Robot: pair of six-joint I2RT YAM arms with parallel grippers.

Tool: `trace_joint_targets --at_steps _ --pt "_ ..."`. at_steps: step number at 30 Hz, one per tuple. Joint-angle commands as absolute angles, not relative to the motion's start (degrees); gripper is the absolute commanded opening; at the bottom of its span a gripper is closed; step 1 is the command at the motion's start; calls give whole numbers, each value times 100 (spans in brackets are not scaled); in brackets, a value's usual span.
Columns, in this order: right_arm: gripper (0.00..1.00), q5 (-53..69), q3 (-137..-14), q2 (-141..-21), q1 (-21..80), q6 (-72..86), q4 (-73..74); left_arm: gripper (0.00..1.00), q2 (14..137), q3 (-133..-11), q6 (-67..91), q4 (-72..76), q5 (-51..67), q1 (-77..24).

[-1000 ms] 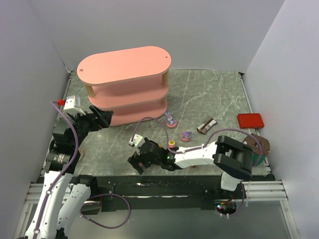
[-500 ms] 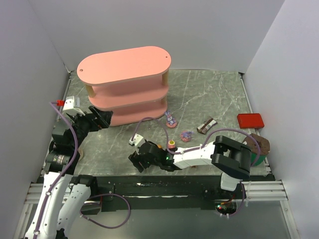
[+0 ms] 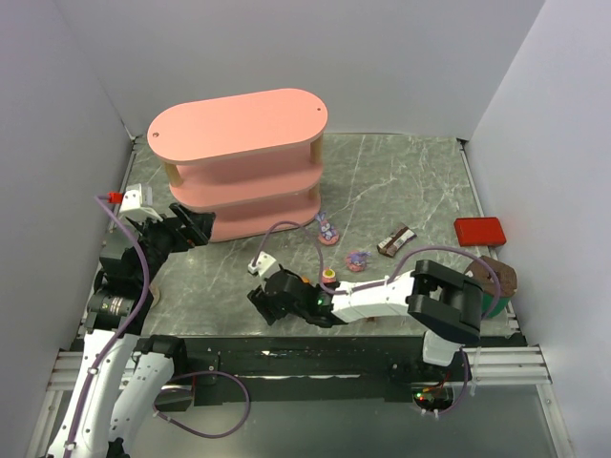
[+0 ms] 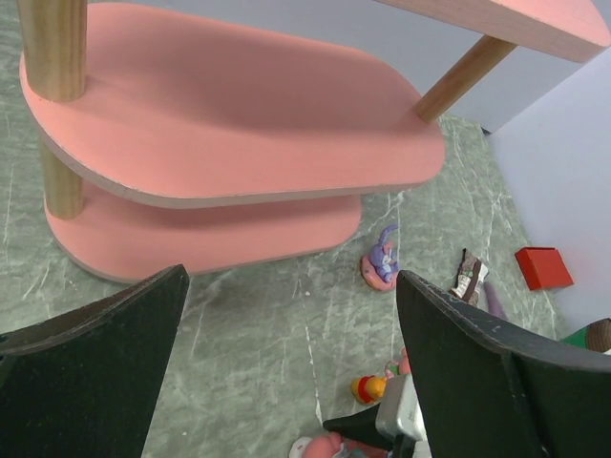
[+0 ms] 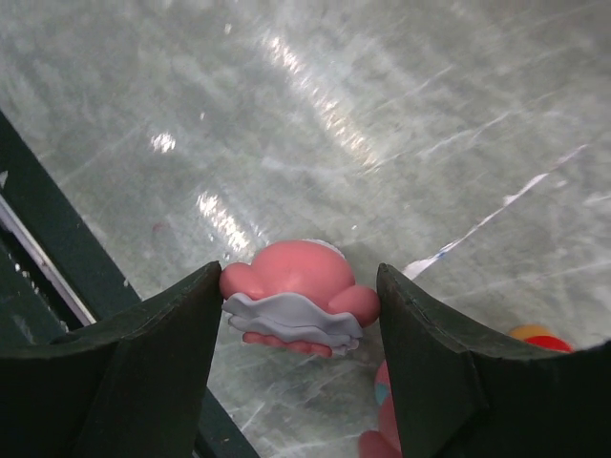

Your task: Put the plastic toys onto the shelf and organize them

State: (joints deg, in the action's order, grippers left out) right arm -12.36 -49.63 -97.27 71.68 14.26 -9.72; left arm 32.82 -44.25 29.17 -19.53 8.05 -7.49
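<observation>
The pink-white round toy (image 5: 296, 281) has both fingers closed against its sides, so it would come up if I lifted my right gripper now.
The pink three-tier shelf (image 3: 239, 129) (image 4: 220, 114) stands at the far left. My right gripper (image 3: 263, 303) (image 5: 300, 279) is low over the table near its front edge. Both of its jaws touch the sides of a pink-white round toy (image 5: 296, 281) that rests on the table. A second pink toy (image 5: 382, 420) and an orange-yellow bear (image 3: 329, 277) (image 5: 535, 336) (image 4: 368, 387) lie just beside it. Two purple toys (image 3: 327, 229) (image 3: 358, 258) sit on the table right of the shelf. My left gripper (image 3: 196, 229) (image 4: 291, 277) hangs open beside the shelf's lowest tier, holding nothing.
A brown-wrapped snack bar (image 3: 394, 240) (image 4: 469, 275) lies right of the purple toys. A flat red box (image 3: 479, 230) (image 4: 544, 267) sits by the right wall. White walls close in the table on three sides. The black front rail (image 5: 38, 239) runs just beside the right gripper.
The right gripper's jaws have closed in from wide open onto the pink-white toy, and the gripper has edged slightly forward. The left arm has not moved.
</observation>
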Motion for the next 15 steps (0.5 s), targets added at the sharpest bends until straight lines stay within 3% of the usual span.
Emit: trace_joint_targets --at_steps 1,15 --pt "58 -1923 -5553 -9194 7181 1258 -784 96 3217 -4430 2865 -1793 738 -747" --pt "58 -2215 -6941 -8323 5890 783 605 96 3190 -4438 2856 -1819 668 -747"
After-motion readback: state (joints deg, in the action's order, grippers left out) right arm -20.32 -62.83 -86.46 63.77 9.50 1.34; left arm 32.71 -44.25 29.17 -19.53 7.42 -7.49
